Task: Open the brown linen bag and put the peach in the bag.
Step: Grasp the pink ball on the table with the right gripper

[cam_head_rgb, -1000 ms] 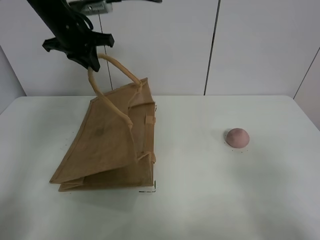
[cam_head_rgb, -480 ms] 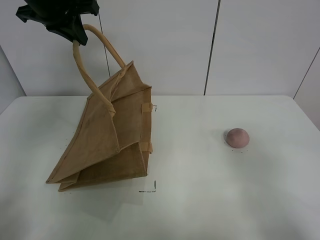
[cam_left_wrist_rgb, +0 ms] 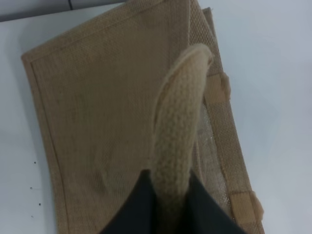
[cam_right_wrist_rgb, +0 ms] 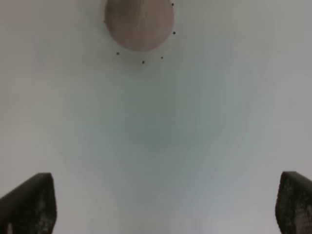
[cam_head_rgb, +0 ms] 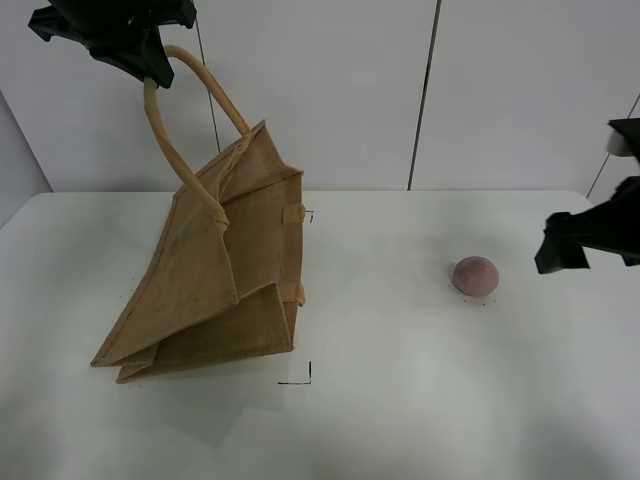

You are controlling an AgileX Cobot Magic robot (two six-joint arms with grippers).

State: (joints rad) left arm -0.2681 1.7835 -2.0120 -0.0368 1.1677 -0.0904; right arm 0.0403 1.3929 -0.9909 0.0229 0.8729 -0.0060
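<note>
My right gripper is to pick up the peach by its rounded sides next. Then the peach can go in the brown linen bag.
The brown linen bag stands tilted on the left of the white table, its base on the surface and its top pulled up. My left gripper is high above it, shut on one beige loop handle. In the left wrist view the handle runs between my dark fingers over the bag's side. The peach lies on the table at the right. My right gripper is open just right of it. The right wrist view shows the peach ahead of the spread fingertips.
A white panelled wall stands behind the table. Small black corner marks are on the table by the bag's base. Bare table lies between the bag and the peach.
My left gripper lifted the handle up and to the left, raising the bag's top, then held still. My right arm has come into view from the right edge, near the peach.
</note>
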